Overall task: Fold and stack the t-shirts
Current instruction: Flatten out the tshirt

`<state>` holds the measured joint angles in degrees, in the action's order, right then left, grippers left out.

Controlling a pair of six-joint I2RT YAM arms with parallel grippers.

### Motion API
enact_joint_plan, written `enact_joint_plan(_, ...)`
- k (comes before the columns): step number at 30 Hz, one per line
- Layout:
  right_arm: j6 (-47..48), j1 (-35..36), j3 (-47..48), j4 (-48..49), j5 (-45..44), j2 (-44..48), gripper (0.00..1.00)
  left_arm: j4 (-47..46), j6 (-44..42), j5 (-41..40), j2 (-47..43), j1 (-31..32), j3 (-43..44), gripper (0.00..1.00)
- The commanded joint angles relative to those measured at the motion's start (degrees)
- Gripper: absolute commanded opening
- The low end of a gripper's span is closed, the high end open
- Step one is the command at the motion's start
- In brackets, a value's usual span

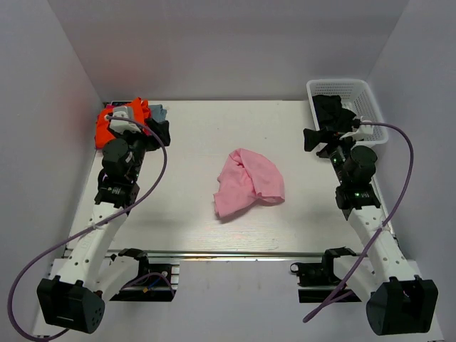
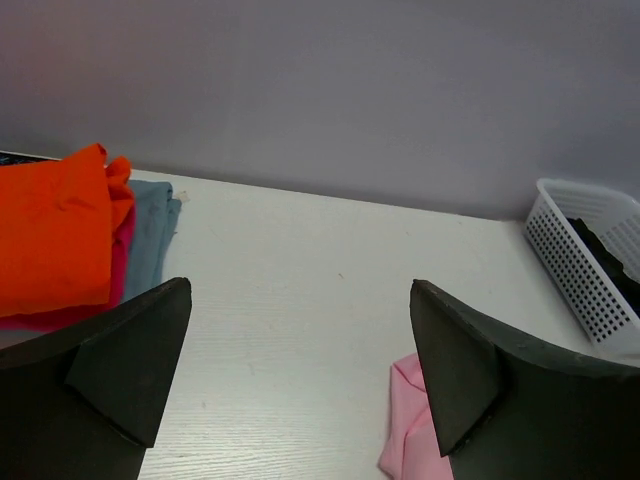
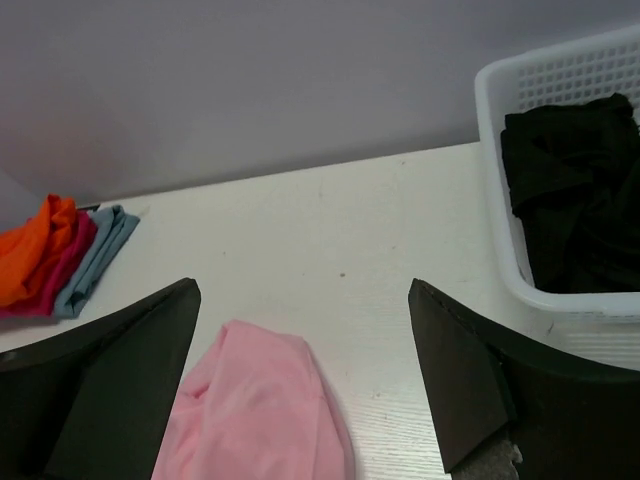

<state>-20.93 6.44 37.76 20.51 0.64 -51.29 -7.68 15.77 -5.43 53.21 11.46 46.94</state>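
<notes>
The light pink t-shirt (image 1: 248, 182) needs to be spread for folding, so my left gripper will take hold of the t-shirt next by its near corner toward the stack (image 1: 221, 211).
A light pink t-shirt (image 1: 248, 182) lies crumpled in the middle of the table; it also shows in the right wrist view (image 3: 260, 410) and in the left wrist view (image 2: 410, 430). An orange shirt (image 2: 50, 230) lies folded on top of a red one (image 2: 120, 250) and a grey-blue one (image 2: 150, 230) at the far left (image 1: 107, 128). A black shirt (image 3: 570, 190) lies bunched in the white basket (image 1: 345, 89). My left gripper (image 1: 158, 134) is open and empty beside the stack. My right gripper (image 1: 312, 140) is open and empty beside the basket.
The white basket (image 3: 560, 75) stands at the far right corner of the table. White walls close the table on the left, back and right. Bare white tabletop (image 1: 192, 135) lies between the stack, the pink shirt and the basket.
</notes>
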Motion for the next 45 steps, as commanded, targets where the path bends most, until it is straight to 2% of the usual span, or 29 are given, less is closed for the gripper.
enact_joint_plan(1,1.5,0.1,2.8,-5.0,5.9,-1.7,0.9,1.0,0.4,5.3,1.2,0.0,0.8,1.0)
enact_joint_plan(5,4.3,0.2,5.0,-9.3,9.9,-4.2,0.9,6.4,-0.8,11.0,6.6,0.5,3.2,1.0)
enact_joint_plan(7,6.8,0.3,8.2,-14.8,14.2,-7.1,0.9,8.9,-0.8,20.8,10.5,1.0,4.6,0.97)
enact_joint_plan(8,7.6,0.5,10.8,-16.5,17.3,-9.6,0.9,8.9,-0.8,24.9,12.9,1.0,4.7,0.92)
enact_joint_plan(9,8.2,0.7,12.2,-18.6,20.3,-12.6,0.9,10.4,-0.8,32.9,18.4,1.0,6.1,0.86)
enact_joint_plan(10,9.0,1.4,14.9,-24.6,21.9,-13.7,0.9,11.4,-0.8,36.0,21.0,1.9,6.7,0.86)
enact_joint_plan(11,9.8,1.9,16.1,-25.6,24.6,-16.6,0.9,12.7,-0.8,37.7,23.4,3.4,7.2,0.86)
enact_joint_plan(12,10.3,3.9,16.5,-26.7,25.1,-18.0,0.9,14.5,-2.0,39.8,26.8,5.5,7.2,0.91)
enact_joint_plan(13,10.7,4.6,16.6,-27.1,25.1,-18.1,0.9,15.4,-2.1,39.8,27.8,5.5,6.5,1.0)
enact_joint_plan(22,11.3,16.3,20.1,-38.7,19.0,-29.8,0.9,26.8,1.3,28.9,25.5,18.1,-0.4,1.0)
enact_joint_plan(26,11.5,20.0,18.7,-39.8,16.1,-31.8,0.88,25.7,3.1,28.1,27.7,21.5,-2.8,1.0)
enact_joint_plan(31,11.0,23.4,17.4,-39.1,11.6,-32.9,0.81,23.0,4.3,26.9,32.1,23.9,-1.5,0.85)
enact_joint_plan(34,10.6,24.1,17.4,-38.0,10.7,-33.4,0.68,21.1,4.8,27.6,32.9,24.6,0.2,0.73)
enact_joint_plan(35,9.9,24.1,17.4,-37.7,10.4,-33.8,0.59,21.1,4.8,27.6,33.5,24.6,0.2,0.69)
enact_joint_plan(41,9.9,24.1,17.3,-37.6,9.2,-34.4,0.38,21.1,4.8,26.7,34.1,25.1,0.7,0.39)
enact_joint_plan(44,10.0,24.2,18.1,-38.5,9.6,-36.1,0.32,21.1,4.8,26.7,34.6,25.1,0.7,0.25)
enact_joint_plan(45,10.0,24.2,18.1,-38.5,9.8,-36.2,0.24,21.1,4.3,26.7,34.6,25.1,0.7,0.19)
